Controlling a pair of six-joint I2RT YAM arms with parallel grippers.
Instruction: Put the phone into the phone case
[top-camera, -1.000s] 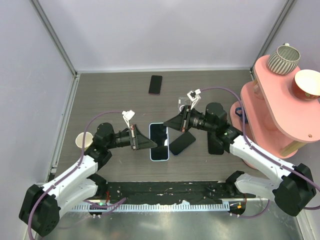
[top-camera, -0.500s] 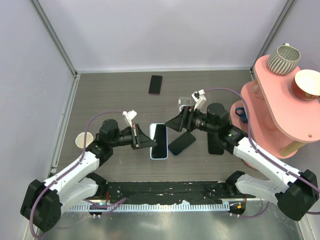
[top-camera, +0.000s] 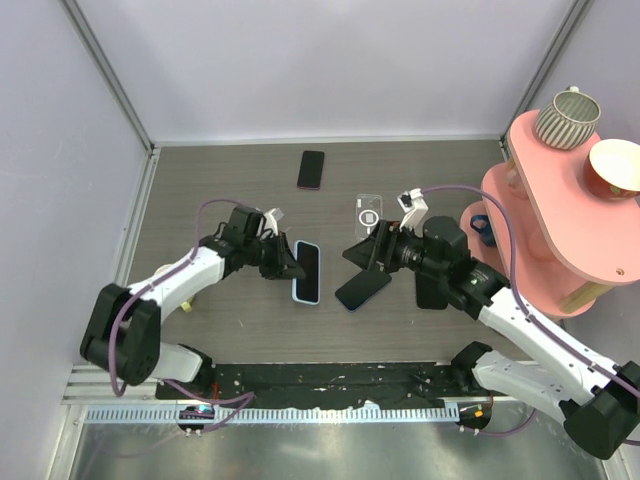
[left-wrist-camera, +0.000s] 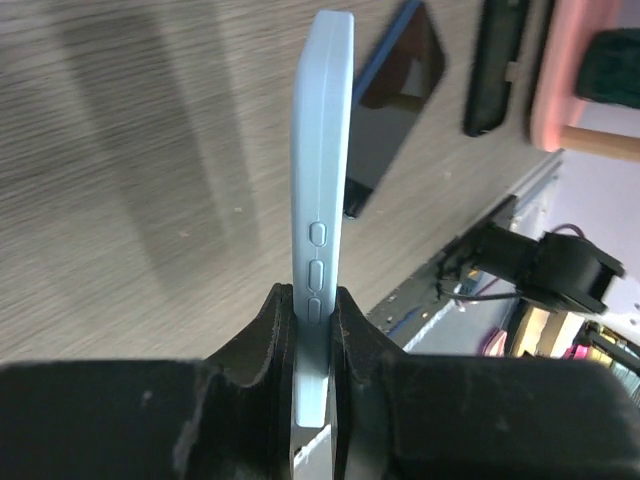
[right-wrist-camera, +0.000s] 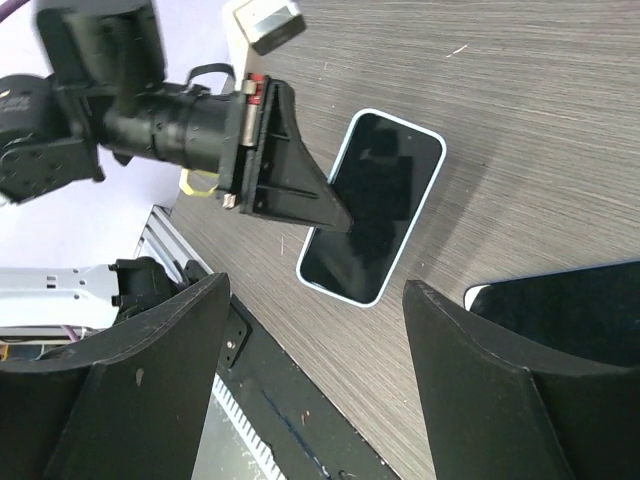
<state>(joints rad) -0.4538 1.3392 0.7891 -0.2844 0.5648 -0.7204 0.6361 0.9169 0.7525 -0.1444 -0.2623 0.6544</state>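
My left gripper needs to keep holding the light-blue phone and lower it about 6 cm, moving about 2 cm to the left, before letting go. The phone is above the table with its shadow apart from it, so it would fall if I opened now.
The phone (top-camera: 363, 288) is a black slab lying tilted on the wood-grain table, and it also shows in the wrist views (right-wrist-camera: 570, 310) (left-wrist-camera: 390, 110). My right gripper (top-camera: 360, 254) (right-wrist-camera: 315, 300) hangs open just above and left of it, holding nothing. The phone case (top-camera: 367, 213), clear with a white ring mark, lies farther back, apart from both grippers. My left gripper (top-camera: 287, 261) (left-wrist-camera: 318, 295) is shut on the long edge of a light-blue phone (top-camera: 308, 275) (left-wrist-camera: 322, 150) (right-wrist-camera: 375, 205), which faces screen up.
A black phone with a pinkish rim (top-camera: 311, 169) lies at the back. Another dark slab (top-camera: 432, 292) sits under my right arm. A pink shelf stand (top-camera: 545, 215) at the right carries a striped mug (top-camera: 566, 117) and a bowl (top-camera: 613, 168). Grey walls enclose the table.
My right gripper has opened, let go of the light-blue phone and drawn back to the right. My left arm has swung and carried the light-blue phone a little left and back.
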